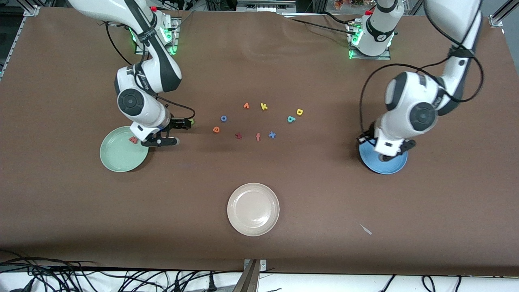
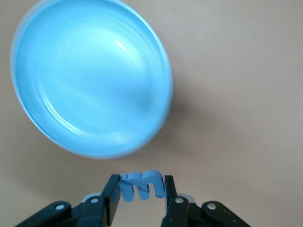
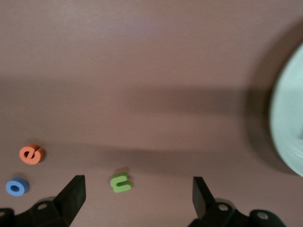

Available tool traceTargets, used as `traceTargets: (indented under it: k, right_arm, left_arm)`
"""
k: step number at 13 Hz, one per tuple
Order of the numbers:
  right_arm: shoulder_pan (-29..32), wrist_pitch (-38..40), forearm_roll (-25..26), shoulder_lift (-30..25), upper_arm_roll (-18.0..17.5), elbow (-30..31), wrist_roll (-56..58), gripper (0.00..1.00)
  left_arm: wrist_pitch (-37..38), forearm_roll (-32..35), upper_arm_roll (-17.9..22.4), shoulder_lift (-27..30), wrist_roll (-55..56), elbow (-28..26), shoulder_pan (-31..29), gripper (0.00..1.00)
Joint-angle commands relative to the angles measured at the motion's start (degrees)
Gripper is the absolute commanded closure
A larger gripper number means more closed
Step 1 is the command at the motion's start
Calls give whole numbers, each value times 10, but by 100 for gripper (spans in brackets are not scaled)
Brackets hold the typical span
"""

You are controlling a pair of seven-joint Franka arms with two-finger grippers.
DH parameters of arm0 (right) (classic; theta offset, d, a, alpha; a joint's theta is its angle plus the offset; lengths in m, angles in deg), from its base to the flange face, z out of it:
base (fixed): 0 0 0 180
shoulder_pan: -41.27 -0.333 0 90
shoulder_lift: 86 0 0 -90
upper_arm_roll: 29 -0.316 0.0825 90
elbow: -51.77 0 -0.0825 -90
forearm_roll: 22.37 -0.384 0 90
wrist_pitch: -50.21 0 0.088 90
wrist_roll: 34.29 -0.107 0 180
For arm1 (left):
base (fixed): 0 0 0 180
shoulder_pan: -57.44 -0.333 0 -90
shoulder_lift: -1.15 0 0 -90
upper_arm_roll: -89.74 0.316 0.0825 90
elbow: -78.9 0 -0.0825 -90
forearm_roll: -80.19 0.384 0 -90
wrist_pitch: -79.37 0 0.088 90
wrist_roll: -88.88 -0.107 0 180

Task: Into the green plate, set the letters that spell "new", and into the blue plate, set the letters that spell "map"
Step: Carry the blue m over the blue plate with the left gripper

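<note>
My right gripper is going to grab the green "n" next, across its arch and the ends of its legs, to spell "new" in the green plate [image 1: 119, 156] [image 3: 289, 111].
The pale green plate [image 1: 119, 156] holds the pinkish-red "w" [image 1: 132, 140]. My right gripper [image 1: 183, 131] hangs open beside that plate, above the green "n" [image 1: 191, 121]. In the right wrist view the "n" [image 3: 120, 182] lies on the table between the wide-open fingers [image 3: 71, 194], with the orange "e" [image 3: 31, 153] farther off. My left gripper [image 2: 140, 191] is shut on the blue "m" [image 2: 142, 184], just off the rim of the blue plate [image 2: 90, 80]. The yellow "p" [image 1: 299, 112] and teal "a" [image 1: 291, 119] lie mid-table.
Other loose letters lie mid-table: blue "o" [image 1: 223, 118], orange "v" [image 1: 246, 106], yellow "k" [image 1: 264, 106], a dark red letter [image 1: 238, 136], an orange "f" [image 1: 258, 137], a blue "x" [image 1: 272, 134]. A cream plate [image 1: 253, 209] sits nearer the front camera.
</note>
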Motion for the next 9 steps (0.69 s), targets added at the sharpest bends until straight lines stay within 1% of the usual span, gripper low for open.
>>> traceTargets:
  k: [1,3,4,6,7,9]
  right_arm:
    - [5,-88,-3,-37,-20,88,27,0]
    - [5,-110,-2,-39,-40,111,31,0]
    - [5,-118,0,-39,-49,121,32,0]
    - [5,-147,1,-36,-52,142,58,0]
    - [5,-170,1,-32,-52,153,70,0]
    - [6,-186,1,-20,-51,156,97,2]
  left_arm:
    - [2,14,-7,-24,-96,3,-46,70]
    - [-6,24,-6,-42,-138,4,-64,70]
    - [-24,44,-7,-52,-142,4,-76,69]
    - [-42,85,-8,-72,-143,5,-92,68]
    - [-43,100,-8,-76,-147,6,-98,66]
    - [-43,103,-9,-81,-166,13,-110,58]
